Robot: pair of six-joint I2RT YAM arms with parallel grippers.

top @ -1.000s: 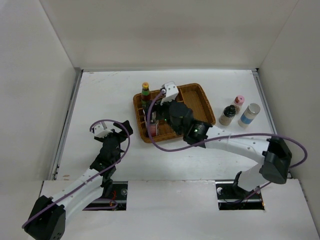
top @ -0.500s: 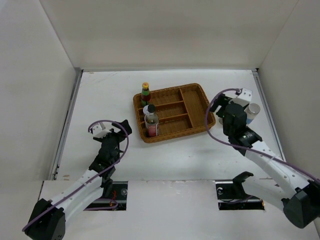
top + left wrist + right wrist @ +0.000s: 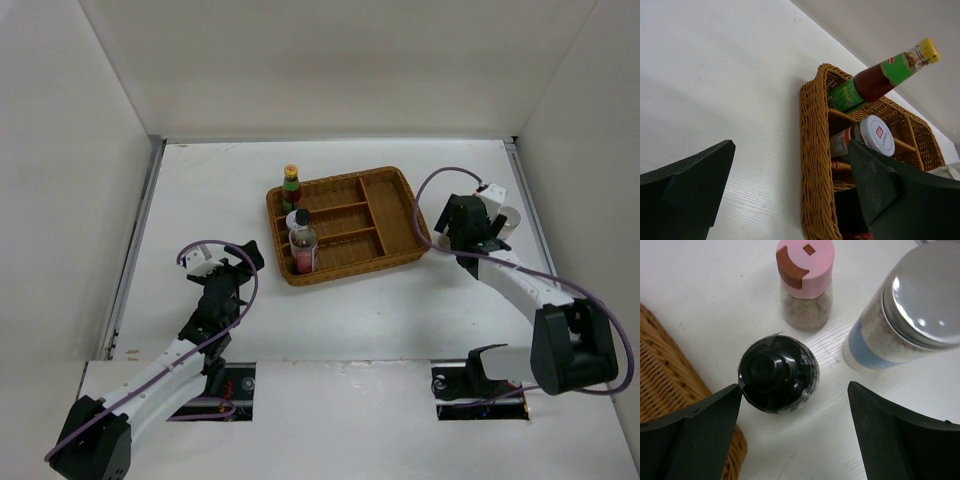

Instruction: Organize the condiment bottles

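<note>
Most of the jar's cap is beyond my fingers in the right wrist view. My right gripper should move about 3 cm outward and about 1 cm down before it closes on the black-capped jar (image 3: 777, 372).
In the right wrist view the dark black-capped jar (image 3: 777, 372) stands between the tips of my open right gripper (image 3: 795, 435), close to the left finger. The pink-capped shaker (image 3: 805, 280) and the blue-labelled grey-capped cylinder (image 3: 905, 315) stand just beyond it. From above, my right gripper (image 3: 458, 232) hides the jar and the shaker; the cylinder (image 3: 508, 218) shows beside it. The green bottle with yellow cap (image 3: 291, 185) and the tall clear bottle (image 3: 303, 250) with black cap and red label stand in the tray's left end. My left gripper (image 3: 245, 262) is open and empty, left of the tray.
The brown wicker divided tray (image 3: 385, 215) sits mid-table; its edge (image 3: 670, 370) lies just left of the black-capped jar. A white-capped jar (image 3: 876, 135) stands in the tray beside the green bottle (image 3: 880, 77). White walls enclose the table on three sides.
My right gripper left the tall clear bottle standing in the tray, swung right to the three bottles beside the tray and now sits open over the black-capped jar. The left arm has not moved.
</note>
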